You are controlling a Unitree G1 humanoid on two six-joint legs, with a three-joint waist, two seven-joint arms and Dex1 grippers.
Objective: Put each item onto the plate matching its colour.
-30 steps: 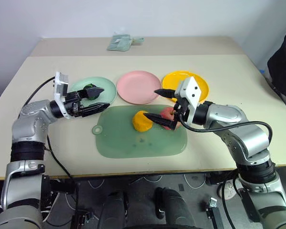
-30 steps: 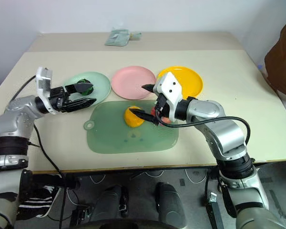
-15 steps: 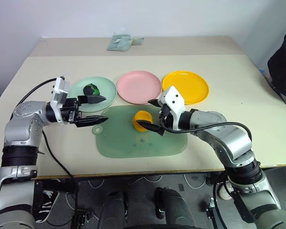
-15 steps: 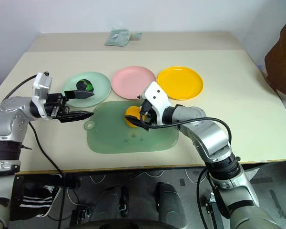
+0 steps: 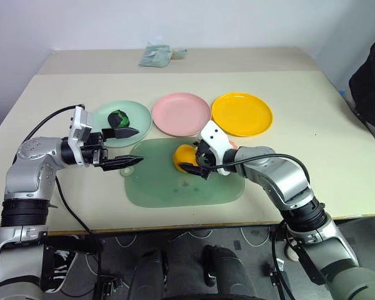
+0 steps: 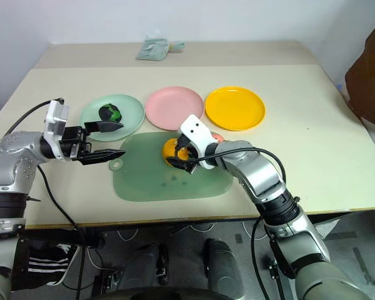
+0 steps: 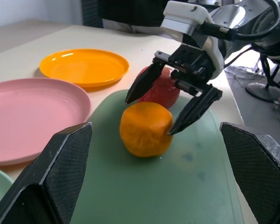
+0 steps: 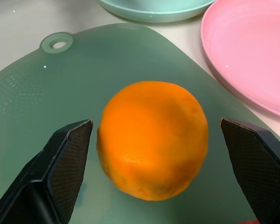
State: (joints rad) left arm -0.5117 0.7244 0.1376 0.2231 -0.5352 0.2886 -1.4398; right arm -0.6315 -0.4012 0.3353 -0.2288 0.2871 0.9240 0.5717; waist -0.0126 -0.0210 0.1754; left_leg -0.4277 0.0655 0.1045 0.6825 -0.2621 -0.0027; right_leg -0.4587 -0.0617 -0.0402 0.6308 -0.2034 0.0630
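The orange fruit needs to go to the yellow plate [image 5: 242, 114], so my right gripper needs to grab it by its rounded body [image 5: 183, 155] next.
An orange round fruit [image 5: 183, 156] sits on the pale green cutting mat [image 5: 175, 185]. My right gripper [image 5: 191, 158] is open with one finger on each side of the fruit and a gap to it on both sides, as the right wrist view shows [image 8: 153, 139]. The pinkish-red apple [image 7: 161, 88] lies on the mat just to the right of the fruit, partly hidden by the right hand. A dark green-and-black item [image 5: 118, 117] rests on the mint green plate [image 5: 144, 119]. The pink plate [image 5: 181, 114] and yellow plate [image 5: 242, 114] stand bare. My left gripper [image 5: 139, 145] hangs open and holds nothing, between the mint plate and the mat's hole.
A crumpled pale cloth [image 5: 156, 55] lies on the far table section. A dark object [image 5: 372, 81] stands past the table's right edge. The left arm's cable [image 5: 50, 119] loops over the table's left side.
My right gripper has come down and to the left, from over the apple to either side of the orange fruit. My left gripper has drawn back slightly from the mint plate.
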